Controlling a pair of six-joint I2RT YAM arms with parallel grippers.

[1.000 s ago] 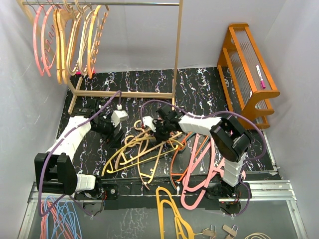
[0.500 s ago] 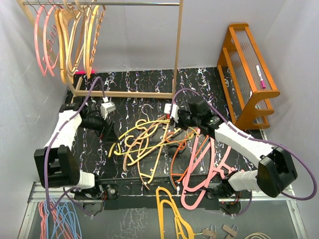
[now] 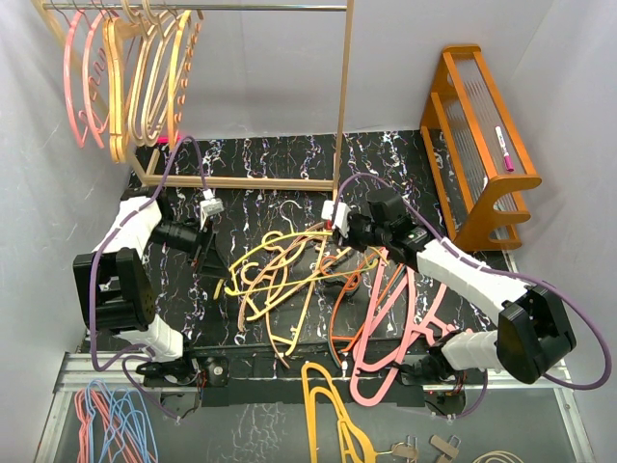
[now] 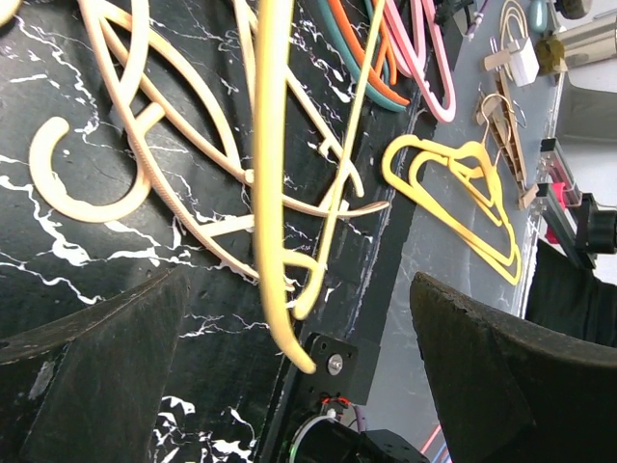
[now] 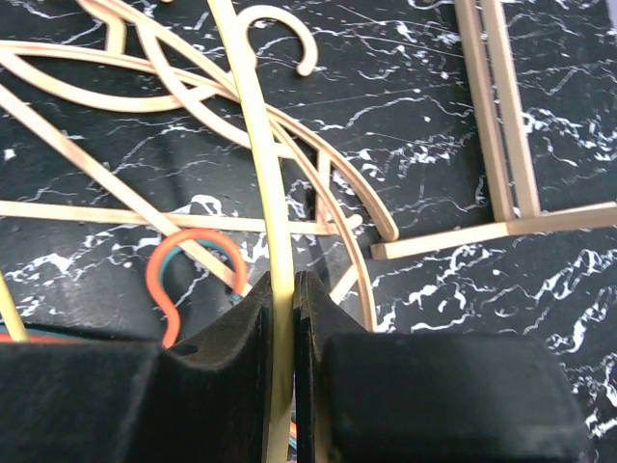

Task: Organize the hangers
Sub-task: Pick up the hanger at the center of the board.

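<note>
I need to hang the yellow hanger on the rail, so my left gripper should next grab its shoulder tip (image 3: 219, 287) and keep the hanger's hook free.
Several hangers (image 3: 125, 77) in pink, tan and orange hang on the rail at the back left. A tangle of yellow and tan hangers (image 3: 275, 280) lies mid-mat, with orange, teal and pink hangers (image 3: 395, 323) to its right. My right gripper (image 3: 335, 226) (image 5: 282, 309) is shut on a thin pale-yellow hanger (image 5: 253, 125) at the tangle's back right. Left of the tangle, my left gripper (image 3: 210, 258) (image 4: 299, 367) stands open. A yellow hanger's tip (image 4: 273, 241) hangs blurred in front of its jaws, touching neither finger.
The wooden rail frame (image 3: 342, 96) stands at the back, its base bar (image 5: 501, 145) close to my right gripper. An orange rack (image 3: 482, 135) sits at the right. A mustard hanger (image 3: 328, 405) (image 4: 463, 188), a blue-and-pink bunch (image 3: 116, 420) and clips (image 3: 424, 446) lie off the mat's front.
My right arm swung from the middle out to the right, still gripping the yellow hanger and pulling the tangle with it. My left gripper drew back to the left, staying open.
</note>
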